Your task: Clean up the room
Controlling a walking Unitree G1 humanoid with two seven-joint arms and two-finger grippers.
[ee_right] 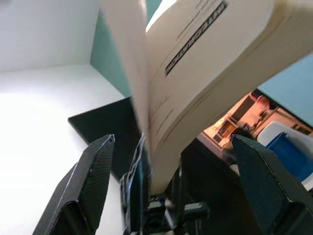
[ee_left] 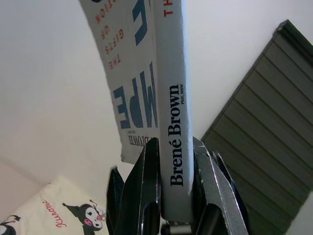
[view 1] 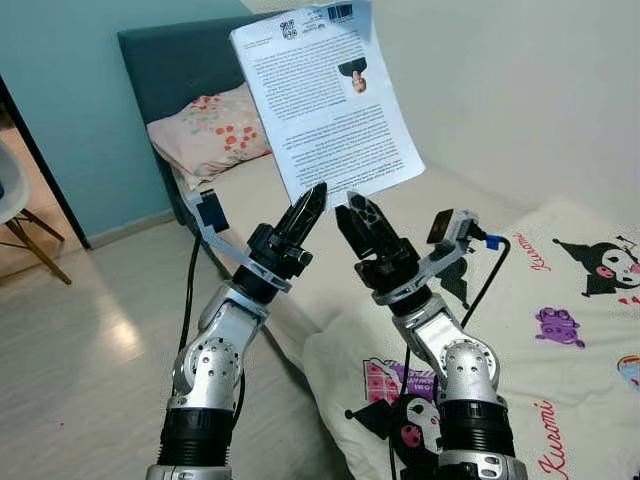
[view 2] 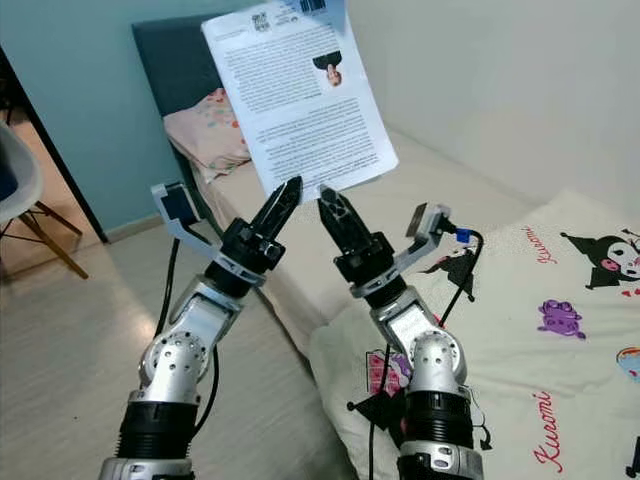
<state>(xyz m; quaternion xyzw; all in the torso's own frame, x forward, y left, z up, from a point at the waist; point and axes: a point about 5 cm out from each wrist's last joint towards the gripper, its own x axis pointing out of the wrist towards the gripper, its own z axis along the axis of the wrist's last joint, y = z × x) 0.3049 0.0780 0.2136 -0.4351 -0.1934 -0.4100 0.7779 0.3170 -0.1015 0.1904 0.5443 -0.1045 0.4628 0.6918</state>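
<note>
The robot's left gripper already has hold of the spine end of the book (view 1: 325, 100). The right gripper should grab the book by the free part of its lower edge (view 1: 372, 188) next.
A white paperback book (view 1: 325, 100) is held upright over the bed, its back cover of printed text facing me. My left gripper (view 1: 316, 192) is shut on the lower end of its spine (ee_left: 172, 98), which reads "Brené Brown" in the left wrist view. Just to the right, my right gripper (view 1: 360, 208) is open. Its fingers (ee_right: 93, 181) stand wide apart on either side of the book's page edges (ee_right: 205, 78), not touching them.
The bed (view 1: 300, 270) lies ahead with a flower-print pillow (view 1: 205, 130) against a dark headboard (view 1: 170, 60). A cartoon-print blanket (view 1: 560, 330) covers the right side. Pale wooden floor (view 1: 90, 340) and a white chair (view 1: 15, 200) are to the left.
</note>
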